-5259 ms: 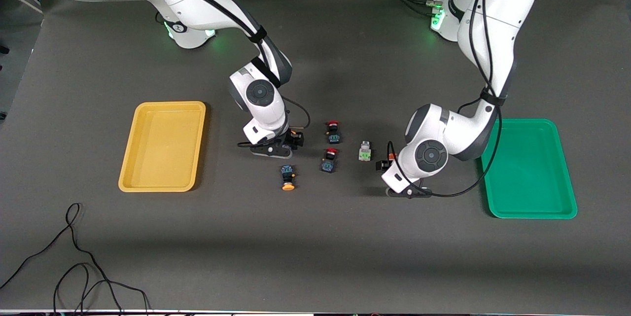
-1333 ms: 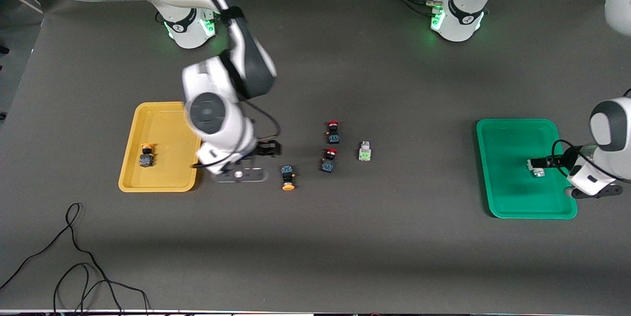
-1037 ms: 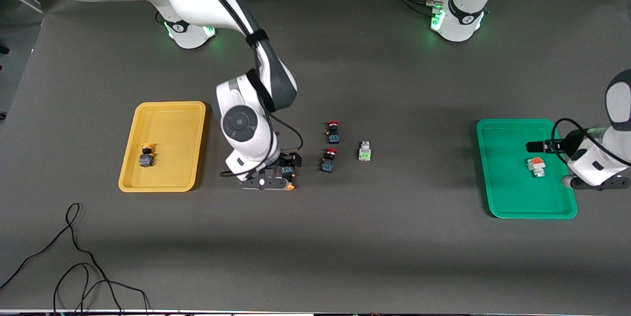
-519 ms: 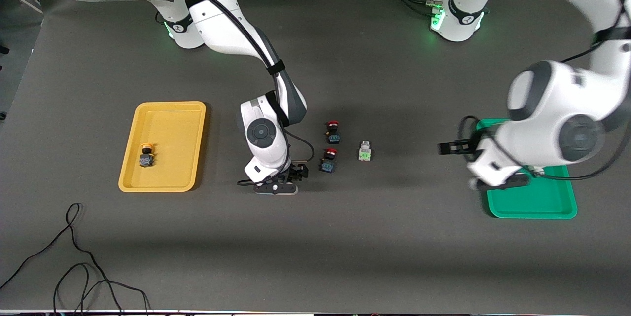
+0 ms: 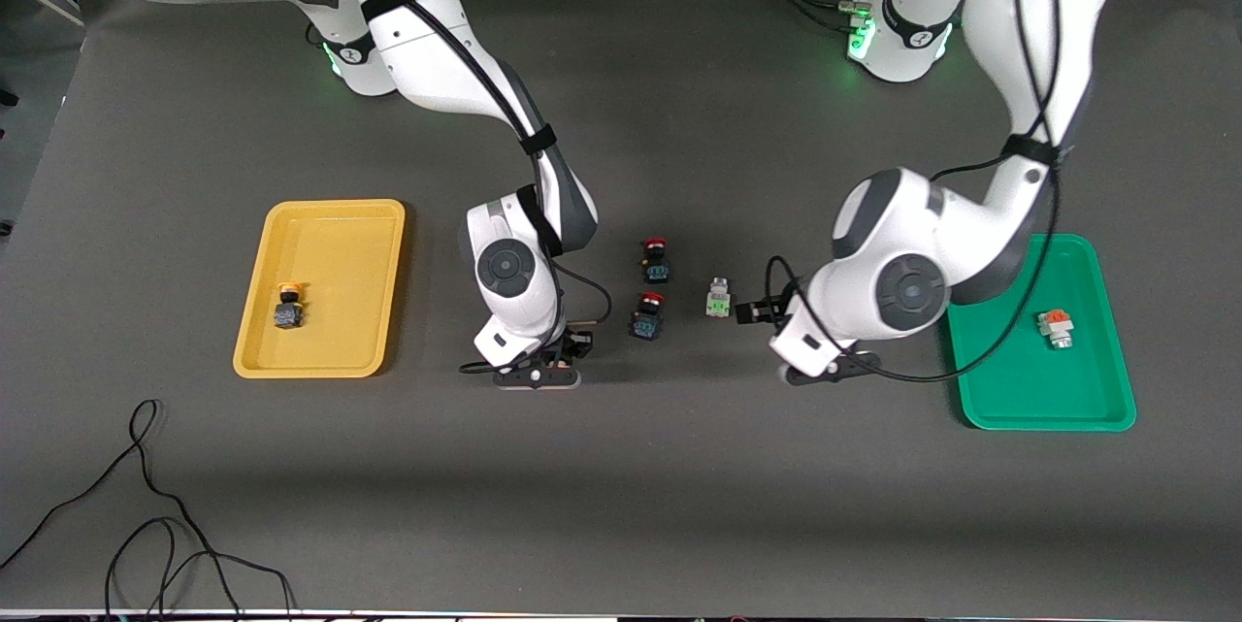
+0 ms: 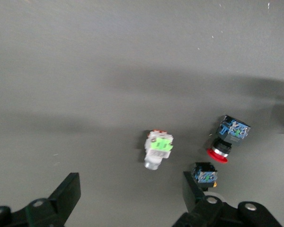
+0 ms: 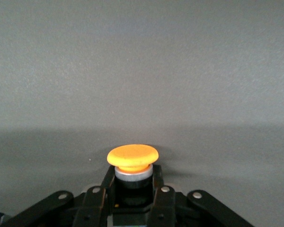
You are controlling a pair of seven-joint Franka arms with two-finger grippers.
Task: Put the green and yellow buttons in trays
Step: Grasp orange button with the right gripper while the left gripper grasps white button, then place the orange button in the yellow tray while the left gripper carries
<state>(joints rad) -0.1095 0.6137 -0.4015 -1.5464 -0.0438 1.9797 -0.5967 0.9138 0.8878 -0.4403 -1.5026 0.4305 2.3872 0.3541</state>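
My left gripper should next take hold of the green-marked button by its green-marked body (image 5: 718, 303), and then it can place the button in the green tray (image 5: 1009, 399).
My right gripper (image 5: 574, 346) is down at the table's middle, shut on a yellow-capped button (image 7: 132, 158) whose cap sticks out past my fingertips (image 7: 132, 178); the hand hides it in the front view. Another yellow button (image 5: 286, 305) lies in the yellow tray (image 5: 330, 219). My left gripper (image 5: 755, 313) hangs open close beside the grey green-marked button (image 5: 718, 299), which shows ahead of my jaws (image 6: 131, 194) as the same green-marked button (image 6: 158, 149). A grey orange-marked button (image 5: 1056, 328) lies in the green tray (image 5: 1009, 399).
Two red-capped black-blue switches (image 5: 656, 260) (image 5: 647, 314) stand between my two grippers, one red-capped switch (image 6: 226, 139) showing in the left wrist view. Loose black cables (image 5: 146, 506) lie near the front edge at the right arm's end.
My right gripper lowered over the yellow-capped button and shut on it. My left arm swung from the green tray, where the orange-marked button stays, to beside the green-marked button.
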